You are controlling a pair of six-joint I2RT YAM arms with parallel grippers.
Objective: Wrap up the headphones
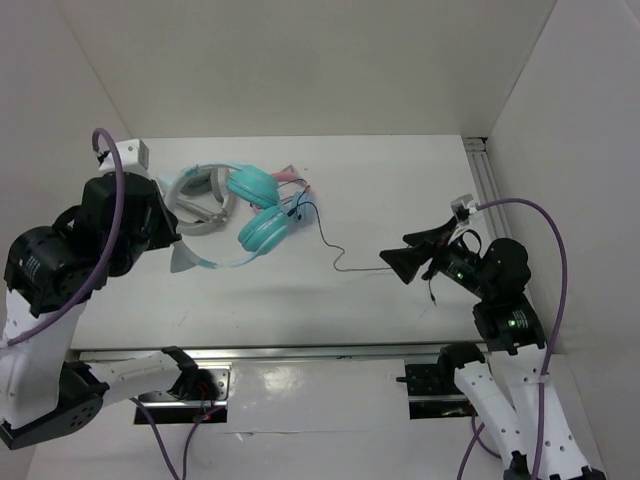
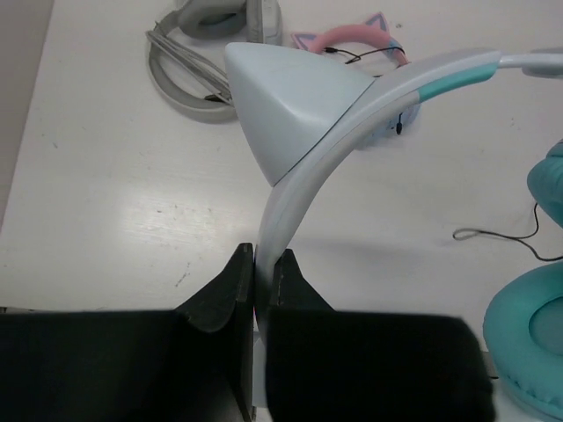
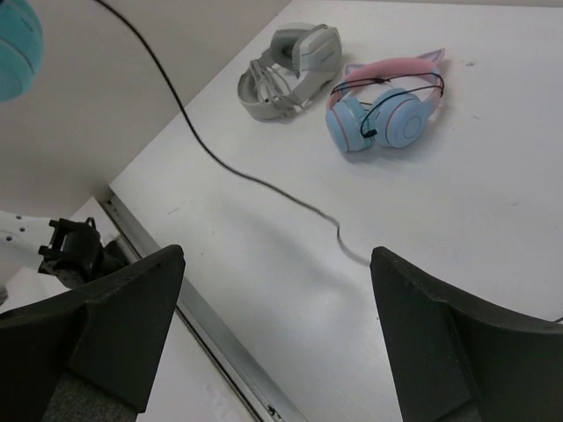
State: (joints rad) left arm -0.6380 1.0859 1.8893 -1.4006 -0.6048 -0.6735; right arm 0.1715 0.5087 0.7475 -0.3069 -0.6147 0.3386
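I should next use my right gripper to grab the thin black cable by its trailing part (image 1: pixel 372 269) (image 3: pixel 352 254), so its cup-side length stays free to wrap the headphones.
The headphones have teal ear cups (image 1: pixel 262 230) and a pale headband with a cat ear (image 1: pixel 184 262). My left gripper (image 1: pixel 172 248) is shut on the headband (image 2: pixel 303 185), just below the cat ear (image 2: pixel 290 97), and holds the pair above the table. One teal cup (image 2: pixel 528 343) shows at the lower right of the left wrist view. The thin black cable (image 1: pixel 335 262) trails right across the table. My right gripper (image 1: pixel 396 252) is open and empty over the cable, which runs on beyond it. In the right wrist view the gripper (image 3: pixel 277 264) has the cable (image 3: pixel 255 180) lying below its fingers.
Grey-white headphones (image 1: pixel 200 205) and pink-band blue-cup headphones (image 3: pixel 387 105) lie at the back left, close behind the held pair. A metal rail (image 3: pixel 202 316) runs along the table's near edge and another (image 1: pixel 485 175) along the right. White walls enclose the table.
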